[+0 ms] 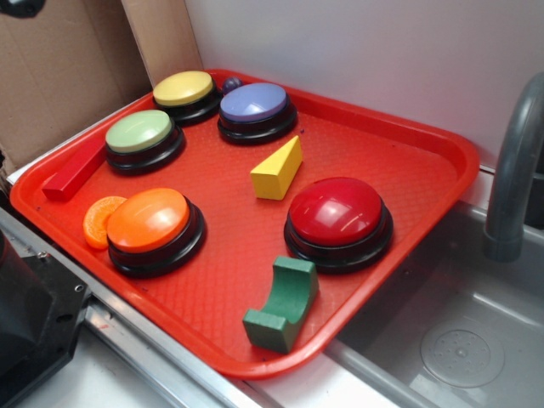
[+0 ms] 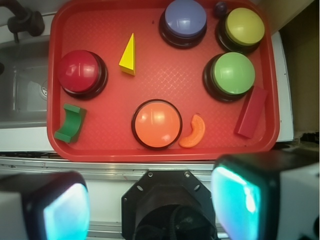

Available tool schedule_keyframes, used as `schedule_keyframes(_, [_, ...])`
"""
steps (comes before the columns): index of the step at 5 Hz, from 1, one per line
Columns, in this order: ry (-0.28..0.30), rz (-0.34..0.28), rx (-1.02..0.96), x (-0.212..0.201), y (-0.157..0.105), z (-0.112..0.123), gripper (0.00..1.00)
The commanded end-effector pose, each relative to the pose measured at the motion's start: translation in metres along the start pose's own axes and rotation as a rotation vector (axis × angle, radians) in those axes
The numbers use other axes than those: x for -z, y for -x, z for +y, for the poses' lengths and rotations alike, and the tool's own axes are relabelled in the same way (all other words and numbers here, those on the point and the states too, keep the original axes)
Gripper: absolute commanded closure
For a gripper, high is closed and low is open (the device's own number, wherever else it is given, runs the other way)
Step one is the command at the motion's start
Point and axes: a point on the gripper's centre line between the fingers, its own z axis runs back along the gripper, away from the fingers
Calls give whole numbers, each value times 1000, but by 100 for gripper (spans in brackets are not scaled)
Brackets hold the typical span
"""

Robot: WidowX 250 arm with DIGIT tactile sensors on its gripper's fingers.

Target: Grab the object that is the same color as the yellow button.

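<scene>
I should next grab the yellow wedge block by its thick end (image 1: 272, 181). Then I can pick out the object matching the yellow button (image 1: 184, 89).
The yellow wedge-shaped object (image 1: 277, 169) (image 2: 128, 55) lies near the middle of the red tray (image 1: 408, 161) (image 2: 110, 145), between the purple and red buttons. The yellow button (image 1: 184, 89) (image 2: 244, 26) stands at the tray's far corner, next to the purple button (image 1: 255, 104) (image 2: 185, 17). In the wrist view my gripper (image 2: 150, 200) hangs high above the robot's base, off the tray's near edge and far from the wedge. Its two fingers (image 2: 65, 210) stand wide apart, open, with nothing between them.
Also on the tray: a green button (image 1: 139, 132) (image 2: 233, 73), an orange button (image 1: 150, 218) (image 2: 156, 123), a red button (image 1: 337, 212) (image 2: 79, 71), a green arch block (image 1: 284, 303) (image 2: 70, 122), an orange slice (image 1: 100, 219) (image 2: 194, 132), a red bar (image 1: 75, 171) (image 2: 251, 112). A sink (image 1: 459, 340) with a grey faucet (image 1: 515, 161) adjoins the tray.
</scene>
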Motion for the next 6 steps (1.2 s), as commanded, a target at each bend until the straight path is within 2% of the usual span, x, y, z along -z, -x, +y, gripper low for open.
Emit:
schedule_keyframes(1, [0,0,0,0,0,0,0])
schedule_keyframes(2, [11,-39,-47,10,-14,-8,0])
schedule_keyframes(4, [-23,-106,-274,58,-62,-26,0])
schedule_keyframes(6, [-20,-160,-553,113,-107,-19,0])
